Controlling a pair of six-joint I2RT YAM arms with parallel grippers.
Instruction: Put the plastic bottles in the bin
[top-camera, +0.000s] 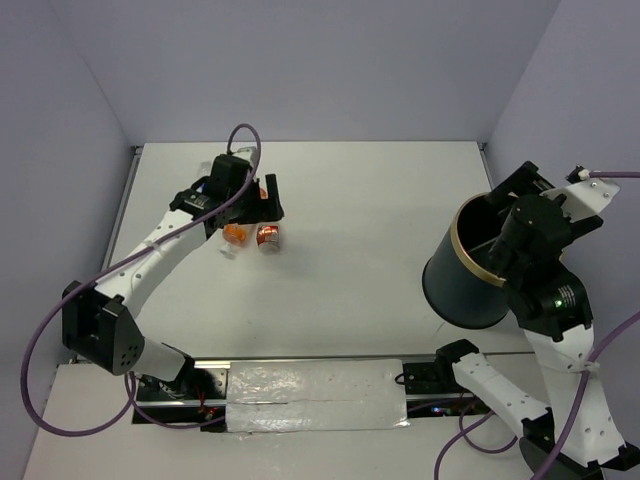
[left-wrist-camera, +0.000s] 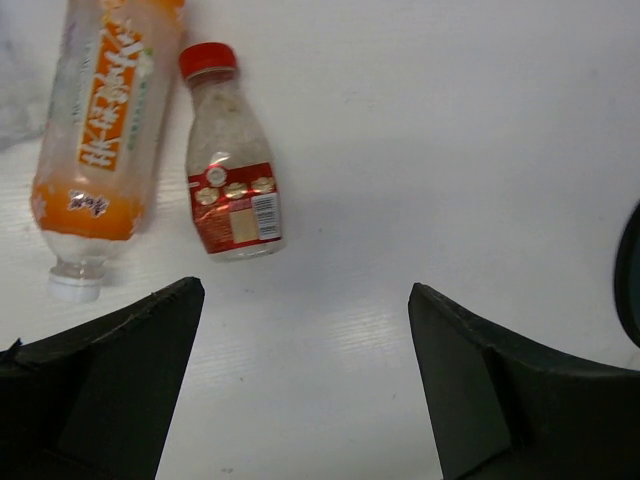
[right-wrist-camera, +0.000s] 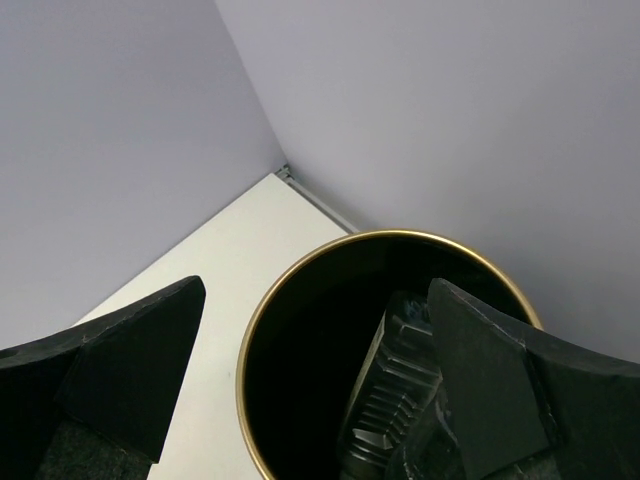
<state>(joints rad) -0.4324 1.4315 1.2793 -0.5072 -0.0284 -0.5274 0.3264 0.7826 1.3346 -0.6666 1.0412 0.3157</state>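
My left gripper grabs the red-labelled bottle across its label near the bottle's base next, since the bottle's neck with the cap stays free to hand over.
Two plastic bottles lie side by side on the white table: an orange one (top-camera: 235, 233) (left-wrist-camera: 100, 150) and a short red-labelled one with a red cap (top-camera: 268, 237) (left-wrist-camera: 232, 170). My left gripper (top-camera: 268, 205) (left-wrist-camera: 305, 290) hangs open just above and beside them, with bare table between its fingers. The bin (top-camera: 470, 270) (right-wrist-camera: 290, 280), dark with a tan-gold rim, stands at the right. My right gripper (top-camera: 505, 215) (right-wrist-camera: 315, 290) is open over its mouth and holds nothing. A ribbed clear bottle (right-wrist-camera: 390, 400) lies inside the bin.
Lavender walls close in the table at the back and on both sides. A metal rail (top-camera: 125, 200) runs along the left edge. A taped plastic strip (top-camera: 320, 395) lies between the arm bases at the near edge. The bin's dark edge (left-wrist-camera: 630, 270) shows in the left wrist view.
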